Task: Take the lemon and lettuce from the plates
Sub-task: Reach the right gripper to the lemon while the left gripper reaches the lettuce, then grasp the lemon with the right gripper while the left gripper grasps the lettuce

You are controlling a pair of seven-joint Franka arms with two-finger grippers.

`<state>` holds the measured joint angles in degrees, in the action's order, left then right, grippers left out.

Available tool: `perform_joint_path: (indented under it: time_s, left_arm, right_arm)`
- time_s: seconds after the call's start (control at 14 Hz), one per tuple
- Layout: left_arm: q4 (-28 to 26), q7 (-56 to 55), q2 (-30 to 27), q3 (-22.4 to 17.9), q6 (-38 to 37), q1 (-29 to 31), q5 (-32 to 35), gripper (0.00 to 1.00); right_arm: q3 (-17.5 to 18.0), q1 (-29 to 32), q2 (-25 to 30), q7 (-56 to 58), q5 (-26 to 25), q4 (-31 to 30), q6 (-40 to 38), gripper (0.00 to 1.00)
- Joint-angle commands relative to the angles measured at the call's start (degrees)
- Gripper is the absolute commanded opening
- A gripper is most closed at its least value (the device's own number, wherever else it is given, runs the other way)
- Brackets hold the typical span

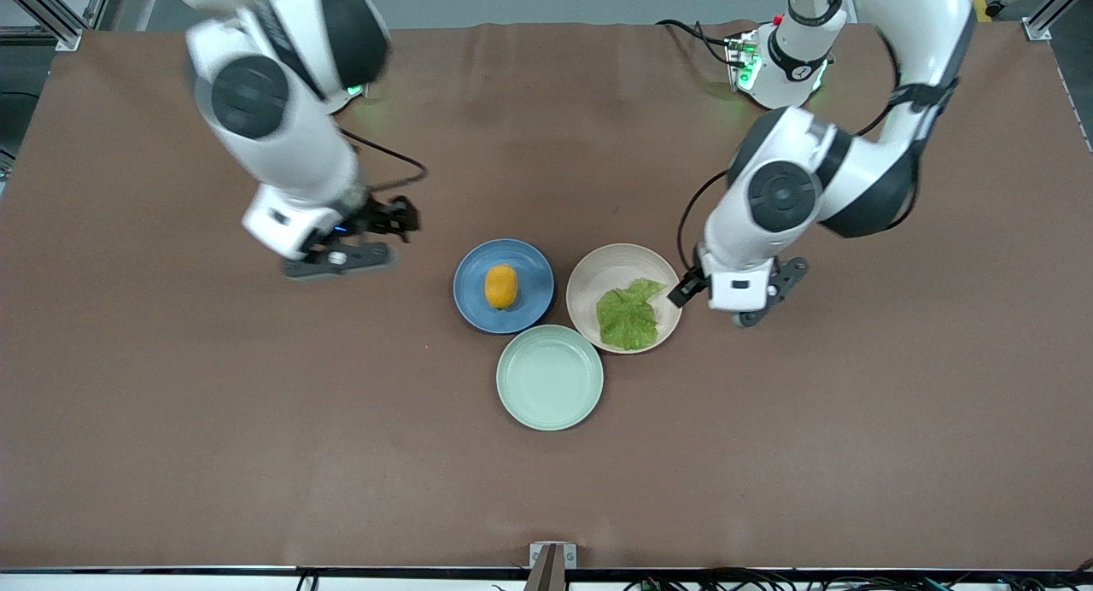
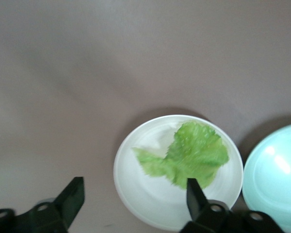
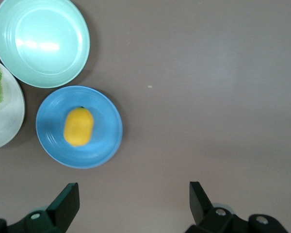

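The right gripper grabs the lemon by its rounded middle (image 1: 501,287) next, to pick the lemon from the blue plate (image 1: 534,275).
The lemon (image 1: 501,286) lies on the blue plate (image 1: 534,275). The lettuce (image 1: 629,314) lies on the beige plate (image 1: 608,268), on the half nearer the front camera. My right gripper (image 1: 341,254) is open and empty over bare table beside the blue plate, toward the right arm's end. In the right wrist view the lemon (image 3: 78,126) and blue plate (image 3: 106,121) lie ahead of the open gripper (image 3: 133,187). My left gripper (image 1: 733,305) is open and empty at the beige plate's edge. In the left wrist view it (image 2: 135,184) straddles the plate's rim (image 2: 131,194), one finger close to the lettuce (image 2: 191,154).
An empty mint green plate (image 1: 550,377) sits nearer the front camera, touching both other plates; it also shows in the left wrist view (image 2: 276,174) and the right wrist view (image 3: 41,41). Brown cloth covers the table. A cable trails from each wrist.
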<state>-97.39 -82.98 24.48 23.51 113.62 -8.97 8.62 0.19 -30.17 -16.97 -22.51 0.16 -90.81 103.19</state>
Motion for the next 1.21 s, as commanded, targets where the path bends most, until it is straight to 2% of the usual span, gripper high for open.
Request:
perform_joint_path:
  time_s: [0.0,0.29,0.43,0.71,0.93,1.0,1.07,1.14]
  left_arm:
    - [1.33,-11.2,5.65,0.04,4.14,-1.92,2.89,0.87]
    - [1.33,-22.38,11.81,-0.3,11.44,-3.77,2.98,0.85]
    - [1.5,-26.94,13.57,-0.57,13.46,-4.3,3.68,0.83]
    - [1.68,-36.09,16.56,-0.39,14.26,-4.56,10.88,0.77]
    - [1.68,-36.64,17.35,-0.48,15.32,-4.56,10.89,0.65]
    - [1.68,-36.64,17.53,-0.48,15.58,-4.56,10.98,0.58]
    - [1.68,-36.64,17.45,-0.48,15.93,-4.47,10.98,0.44]
    - [1.68,-36.55,17.27,-0.48,15.85,-4.21,11.07,0.3]
  right_arm:
    - [-0.72,-2.51,-3.93,-5.77,2.29,-4.88,10.32,1.0]
    - [-0.72,-6.29,-11.67,-16.75,3.79,-6.04,20.27,1.0]
    - [-0.72,-8.05,-13.78,-21.42,3.79,-6.04,22.39,1.0]
    - [-0.72,-9.19,-17.48,-21.7,3.79,-7.53,28.54,1.0]
    - [-0.81,-9.46,-18.98,-21.7,3.79,-7.71,30.92,1.0]
    - [-0.81,-9.46,-19.5,-21.7,3.79,-7.71,31.36,1.0]
    - [-0.81,-9.46,-19.86,-21.61,3.79,-7.71,31.8,1.0]
    - [-0.81,-9.55,-20.03,-21.61,3.79,-7.8,32.15,0.94]
